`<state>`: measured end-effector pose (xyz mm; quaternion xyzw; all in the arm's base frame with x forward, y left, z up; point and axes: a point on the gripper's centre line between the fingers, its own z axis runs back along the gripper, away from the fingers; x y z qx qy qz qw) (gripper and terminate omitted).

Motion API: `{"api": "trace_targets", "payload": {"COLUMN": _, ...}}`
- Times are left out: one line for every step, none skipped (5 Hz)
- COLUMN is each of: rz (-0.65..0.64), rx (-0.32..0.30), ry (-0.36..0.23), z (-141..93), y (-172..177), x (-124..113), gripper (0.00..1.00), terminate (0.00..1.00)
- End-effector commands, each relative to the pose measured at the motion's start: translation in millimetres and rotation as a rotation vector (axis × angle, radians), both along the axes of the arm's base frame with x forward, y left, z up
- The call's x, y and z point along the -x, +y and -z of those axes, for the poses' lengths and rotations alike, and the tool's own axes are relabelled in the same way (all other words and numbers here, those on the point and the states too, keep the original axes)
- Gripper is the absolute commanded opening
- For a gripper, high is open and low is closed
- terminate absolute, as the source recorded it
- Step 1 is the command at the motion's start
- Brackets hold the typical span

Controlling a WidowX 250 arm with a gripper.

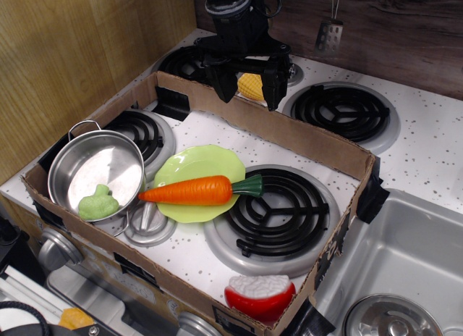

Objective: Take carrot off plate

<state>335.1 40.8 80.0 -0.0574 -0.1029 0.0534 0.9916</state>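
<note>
My gripper grabs its thick orange body (202, 190) next, to take the carrot off the plate (197, 164).
The orange carrot (189, 191) lies across the lime-green plate (197, 164), with its green stem end pointing right over the front right burner. The plate sits in the middle of the toy stove inside a cardboard frame. My gripper (248, 91) is open and empty, fingers pointing down, above the far cardboard wall. It stands well behind the plate and carrot, touching neither.
A steel pot (96, 171) holding a green toy (98, 203) sits left of the plate. A yellow corn cob (251, 85) lies behind the gripper fingers. A cardboard wall (289, 133) rings the stove top. A red and white toy (260, 295) sits at the front edge. A sink (405, 263) lies at right.
</note>
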Motion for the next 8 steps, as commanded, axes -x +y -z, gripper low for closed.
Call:
{"api": "trace_targets", "payload": {"rz": -0.414, "rx": 0.038, "ry": 0.035, "z": -27, "y": -11, "x": 18, "gripper": 1.0, "terminate": 0.0}}
{"api": "trace_targets", "payload": {"rz": -0.663, "rx": 0.044, "ry": -0.005, "z": -30, "y": -15, "x": 18, "gripper": 1.0, "terminate": 0.0}}
{"api": "trace_targets", "payload": {"rz": -0.915, "rx": 0.086, "ry": 0.053, "z": -29, "y": -20, "x": 18, "gripper": 1.0, "terminate": 0.0}}
{"api": "trace_targets", "payload": {"rz": -1.161, "rx": 0.131, "ry": -0.003, "z": -26, "y": -27, "x": 30, "gripper": 1.0, "terminate": 0.0}}
{"api": "trace_targets", "payload": {"rz": -1.41, "rx": 0.19, "ry": -0.004, "z": -17, "y": -29, "x": 51, "gripper": 1.0, "terminate": 0.0}}
{"api": "trace_targets", "payload": {"rz": -1.658, "rx": 0.195, "ry": -0.049, "z": -7, "y": -28, "x": 70, "gripper": 1.0, "terminate": 0.0}}
{"api": "trace_targets", "payload": {"rz": -1.753, "rx": 0.199, "ry": -0.046, "z": 4, "y": -22, "x": 80, "gripper": 1.0, "terminate": 0.0}}
{"api": "trace_targets", "payload": {"rz": -1.756, "rx": 0.202, "ry": -0.036, "z": 9, "y": -9, "x": 77, "gripper": 1.0, "terminate": 0.0}}
